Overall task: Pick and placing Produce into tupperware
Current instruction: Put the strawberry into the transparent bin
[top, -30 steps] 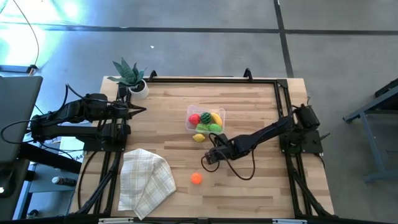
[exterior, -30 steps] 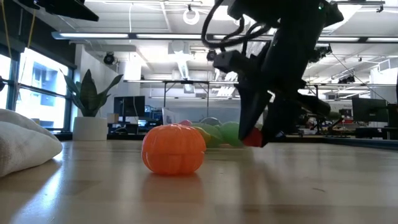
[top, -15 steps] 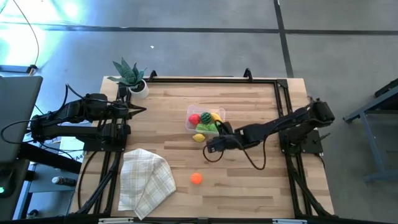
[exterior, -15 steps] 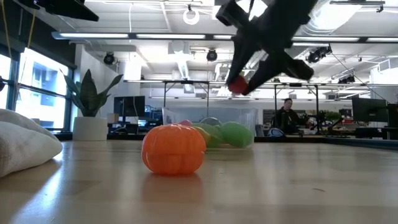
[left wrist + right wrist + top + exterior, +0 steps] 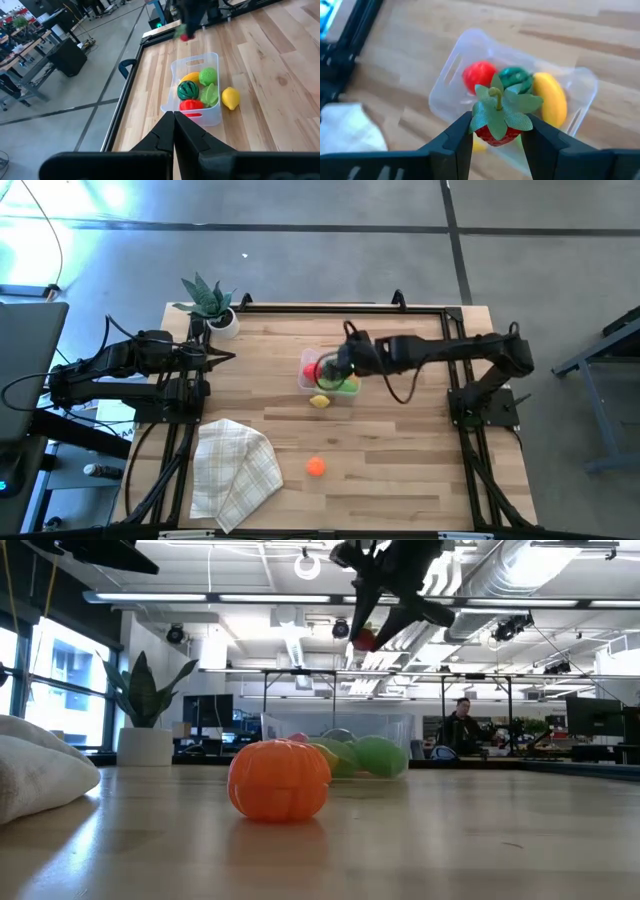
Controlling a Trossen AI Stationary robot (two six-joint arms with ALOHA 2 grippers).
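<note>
My right gripper lowers the strawberry about 12 cm next, before releasing it, since the strawberry's red body [image 5: 490, 137] still hangs above the tupperware.
My right gripper [image 5: 497, 123] hangs over the clear tupperware [image 5: 352, 363], shut on a toy strawberry [image 5: 498, 112] with a red body and a green leafy cap. The low view shows the strawberry [image 5: 367, 638] well above the table. In the tupperware [image 5: 451, 73] lie a red tomato [image 5: 480, 75], a dark green melon [image 5: 515, 77], a yellow banana [image 5: 550, 102] and green pieces. A yellow lemon [image 5: 320, 401] rests on the table against the tupperware's near wall. An orange pumpkin [image 5: 316, 467] sits on the table toward the near edge. My left gripper [image 5: 225, 357] waits shut at the table's left side. My right gripper pinches the strawberry's red body [image 5: 490, 137] between its two fingers [image 5: 457, 142], one on each side, with the leafy cap and stem facing the wrist camera. The arm reaches in from the table's right, fingers slanting down. The strawberry is lifted clear, above the tupperware.
A potted green plant [image 5: 212, 302] stands at the far left corner. A checked folded cloth [image 5: 232, 470] lies at the near left. The orange pumpkin [image 5: 279, 780] is close to the low camera. Bare wood stretches right of the tupperware and along the near right.
My right gripper, shut on the strawberry throughout, has risen from table height near the middle of the table and travelled toward the far edge, ending above the tupperware. The strawberry has been lifted clear of the table with it. The other produce has stayed put.
</note>
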